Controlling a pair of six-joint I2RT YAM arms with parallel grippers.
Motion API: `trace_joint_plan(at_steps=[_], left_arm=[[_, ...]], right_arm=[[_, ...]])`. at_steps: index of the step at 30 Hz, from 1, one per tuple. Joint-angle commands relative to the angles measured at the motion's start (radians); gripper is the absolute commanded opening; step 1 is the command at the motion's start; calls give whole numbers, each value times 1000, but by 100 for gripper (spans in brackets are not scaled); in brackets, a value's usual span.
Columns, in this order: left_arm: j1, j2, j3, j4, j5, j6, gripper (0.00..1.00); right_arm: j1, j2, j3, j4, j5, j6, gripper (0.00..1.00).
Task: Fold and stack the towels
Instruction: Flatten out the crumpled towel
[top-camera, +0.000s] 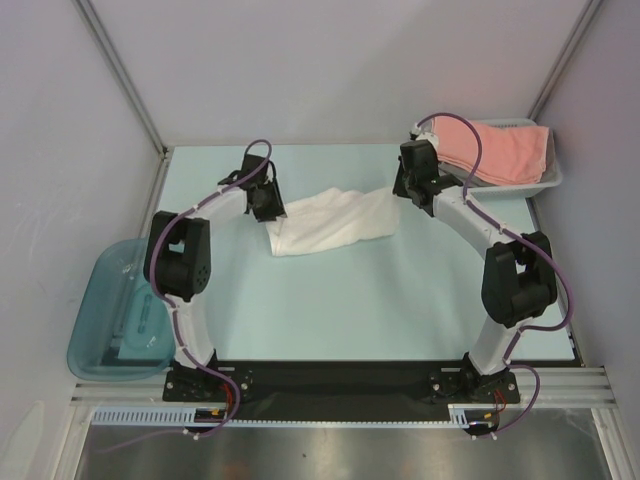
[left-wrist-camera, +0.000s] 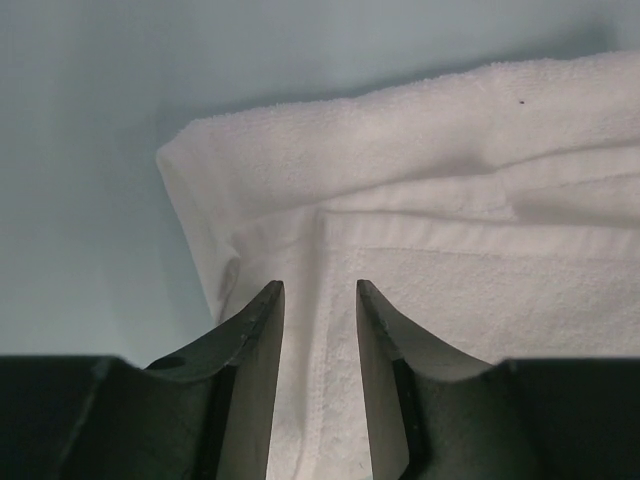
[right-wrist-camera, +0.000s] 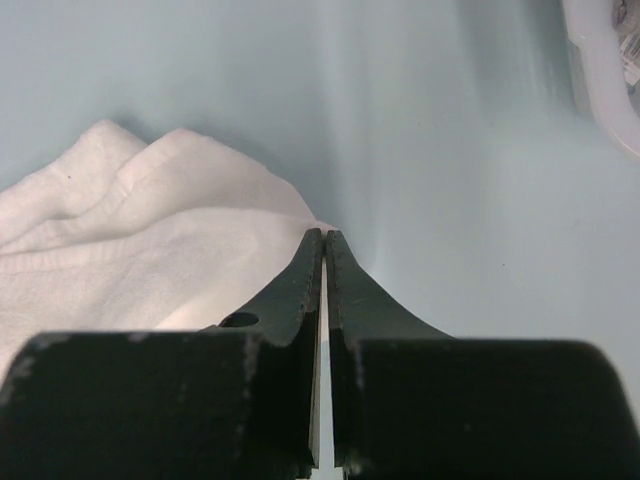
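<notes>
I should next use my left gripper to grab the white towel's hemmed top-layer corner (top-camera: 282, 215) (left-wrist-camera: 321, 222), opposite my right gripper's corner, so the towel can be spread and folded evenly.
A white towel (top-camera: 330, 222) lies loosely folded and rumpled across the middle of the table. My left gripper (top-camera: 268, 212) hovers over its left end. In the left wrist view that gripper (left-wrist-camera: 320, 290) is open, with the towel's hemmed layers (left-wrist-camera: 450, 200) showing below the gap and nothing pinched. My right gripper (top-camera: 418, 200) is at the towel's right end. In the right wrist view it (right-wrist-camera: 325, 235) is shut, its tips at the towel's corner (right-wrist-camera: 130, 240), and the cloth is pinched between the jaws. A salmon-pink towel (top-camera: 500, 150) lies in the basket at the back right.
The white mesh basket (top-camera: 550, 180) stands at the back right corner, and its rim (right-wrist-camera: 600, 80) shows in the right wrist view. A teal plastic tub (top-camera: 110, 320) sits at the table's front left corner. Grey walls close in the back and sides.
</notes>
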Motion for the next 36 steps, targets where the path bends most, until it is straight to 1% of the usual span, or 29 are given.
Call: trace_joint_plan(at_steps=[1, 8, 14, 17, 21, 24, 27, 30, 33, 35, 36], left_arm=[[-5, 48, 65, 26, 21, 33, 40], [-8, 114, 108, 28, 27, 45, 41], [-26, 114, 108, 52, 81, 53, 42], [-29, 122, 118, 46, 84, 56, 41], [-31, 128, 120, 41, 87, 57, 36], [-31, 134, 125, 23, 72, 62, 33], [-29, 134, 115, 20, 53, 65, 32], [-31, 147, 131, -17, 22, 79, 33], [-31, 136, 115, -6, 25, 82, 33], [-31, 140, 117, -8, 36, 82, 30], [-31, 142, 120, -11, 42, 84, 25]], right_arm=[[-2, -18, -8, 38, 1, -4, 0], [-2, -10, -14, 46, -2, -10, 0], [-5, -4, -19, 52, -2, -7, 0], [-5, 1, -19, 54, -2, -7, 0], [-6, 2, -17, 54, -2, -7, 0], [-8, 4, -17, 54, -2, -7, 0], [-9, 4, -19, 54, -4, -7, 0], [-9, -1, -22, 54, -5, -4, 0], [-9, -2, -26, 55, -5, -4, 0], [-9, -2, -23, 54, -7, -4, 0], [-8, -5, -23, 54, -7, -3, 0]])
